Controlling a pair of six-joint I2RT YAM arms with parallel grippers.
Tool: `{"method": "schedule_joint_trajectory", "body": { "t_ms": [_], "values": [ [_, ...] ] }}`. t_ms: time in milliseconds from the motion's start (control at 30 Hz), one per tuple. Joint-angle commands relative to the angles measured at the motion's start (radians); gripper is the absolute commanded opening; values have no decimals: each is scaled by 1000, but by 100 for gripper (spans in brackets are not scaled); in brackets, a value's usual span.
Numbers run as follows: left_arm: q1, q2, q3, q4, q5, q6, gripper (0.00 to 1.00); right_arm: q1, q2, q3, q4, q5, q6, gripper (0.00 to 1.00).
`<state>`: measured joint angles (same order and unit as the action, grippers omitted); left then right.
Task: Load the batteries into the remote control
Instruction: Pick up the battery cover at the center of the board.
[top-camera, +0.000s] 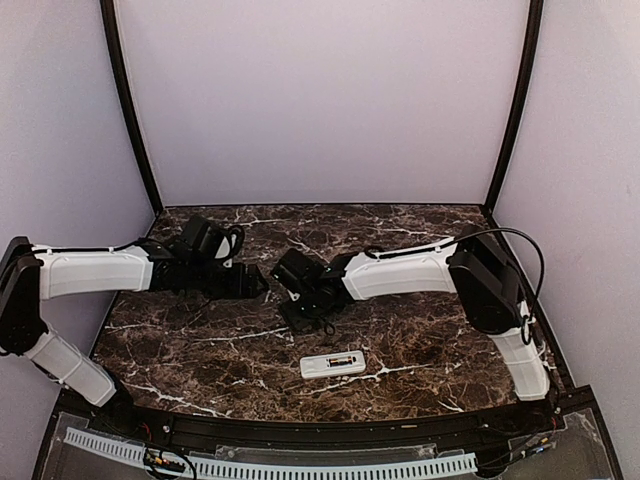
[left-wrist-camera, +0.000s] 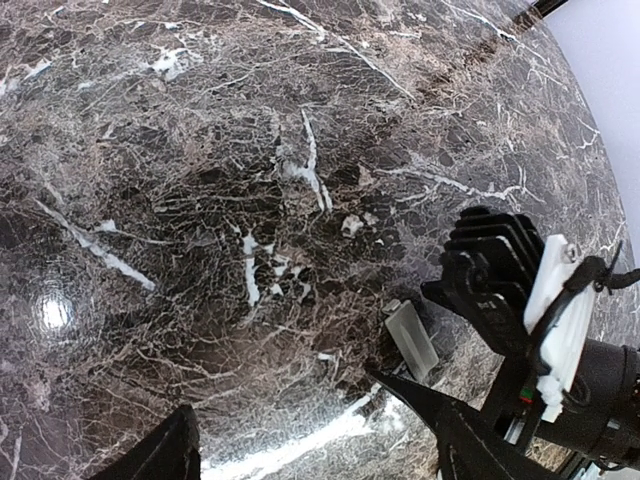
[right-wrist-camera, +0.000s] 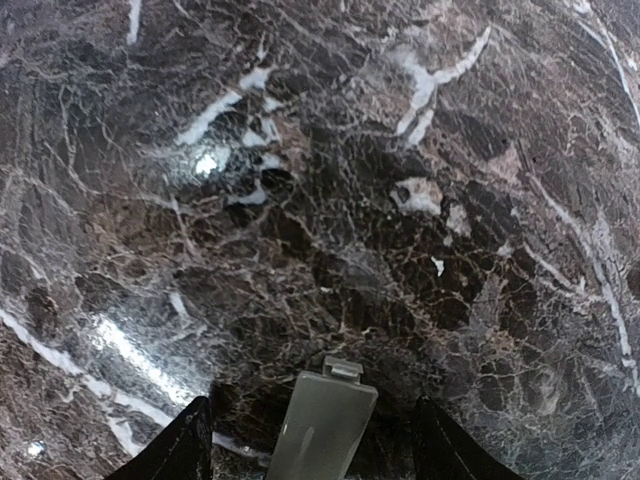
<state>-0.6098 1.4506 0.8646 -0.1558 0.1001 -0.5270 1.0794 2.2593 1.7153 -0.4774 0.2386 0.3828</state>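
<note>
My right gripper closes next, which would catch the cover, since the cover's narrow width (right-wrist-camera: 319, 436) lies between my open fingers, both long sides free.
The remote control (top-camera: 333, 364) lies flat near the table's front edge, back side up. The batteries (top-camera: 345, 360) show as a dark, orange-marked strip in its bay. Both grippers hover farther back, away from it. My left gripper (top-camera: 260, 284) (left-wrist-camera: 283, 392) is open over bare marble. My right gripper (top-camera: 298, 312) (right-wrist-camera: 312, 402) is open too. A flat grey cover piece (right-wrist-camera: 325, 425) (left-wrist-camera: 412, 340) lies on the table between its fingers (right-wrist-camera: 180, 445), with a gap on each side. In the top view that cover is hidden under the right gripper.
The dark marble table (top-camera: 200, 340) is closed in by pale walls at the back and sides. In the left wrist view the right gripper's black body (left-wrist-camera: 500, 290) stands close on the right, beside the cover. The two grippers are near each other at mid-table.
</note>
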Motion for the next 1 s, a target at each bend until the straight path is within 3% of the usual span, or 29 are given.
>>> {"method": "schedule_joint_trajectory", "body": {
  "t_ms": [0,300,633,967],
  "values": [
    [8,-41,-10,2,-19,18,81,8,27,17,-40,19,33,63],
    [11,-42,-3,-1,-18,26,80,7,43,11,-57,0,29,36],
    [13,-58,-6,-2,-23,37,80,4,7,-16,-35,-24,-4,23],
    [13,-65,-7,9,-15,46,80,3,-113,-95,78,-32,-16,20]
  ]
}}
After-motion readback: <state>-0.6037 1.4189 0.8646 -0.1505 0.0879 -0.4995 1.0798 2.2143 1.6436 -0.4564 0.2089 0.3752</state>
